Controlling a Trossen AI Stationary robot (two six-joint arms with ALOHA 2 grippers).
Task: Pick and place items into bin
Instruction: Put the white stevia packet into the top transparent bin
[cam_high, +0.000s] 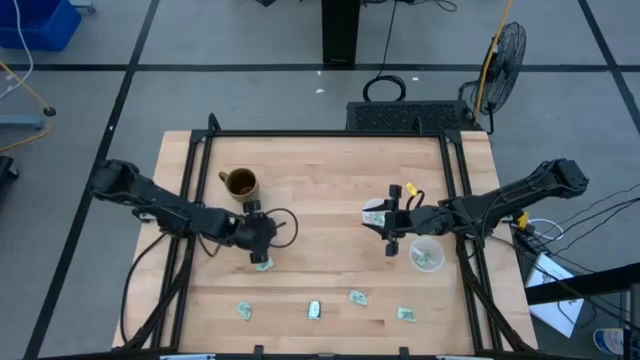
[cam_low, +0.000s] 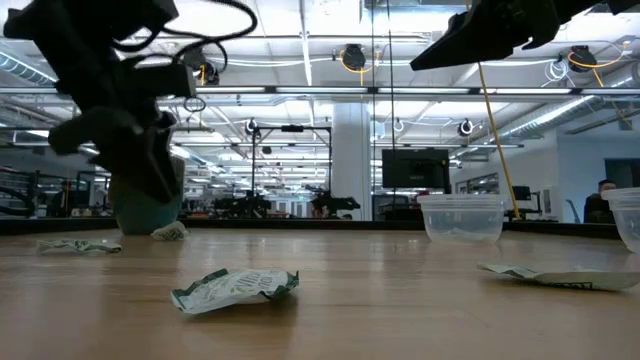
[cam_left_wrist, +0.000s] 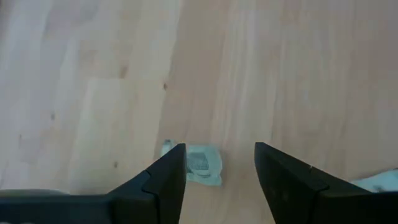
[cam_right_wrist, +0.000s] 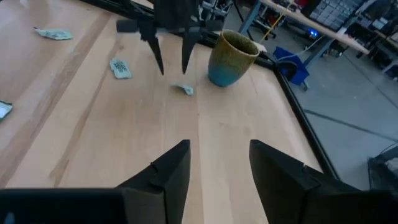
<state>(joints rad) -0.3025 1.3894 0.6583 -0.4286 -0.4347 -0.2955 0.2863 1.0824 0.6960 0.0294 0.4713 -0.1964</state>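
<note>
My left gripper is to place the packet into the clear bin, so it needs to grab the packet by its edge (cam_left_wrist: 205, 182) next.
Several tiny pale green-teal packets lie flat on the wooden table. My left gripper (cam_high: 261, 248) is open and points down over one packet (cam_left_wrist: 200, 164), which lies between and below its fingers; the right wrist view shows the fingertips just above this packet (cam_right_wrist: 184, 89). My right gripper (cam_right_wrist: 219, 144) is open and empty, hovering over the table's right half beside the clear bin (cam_high: 427, 255), which holds one packet. Another packet (cam_high: 375, 213) lies by the right gripper. Other packets sit along the near edge (cam_high: 243, 310), (cam_high: 314, 310), (cam_high: 358, 297), (cam_high: 406, 314).
A brown mug with a teal base (cam_high: 240, 183) stands upright just beyond the left gripper, toward the far left. A black frame (cam_high: 330, 134) runs along the table's far edge and sides. Bare wood lies between the two arms in the middle.
</note>
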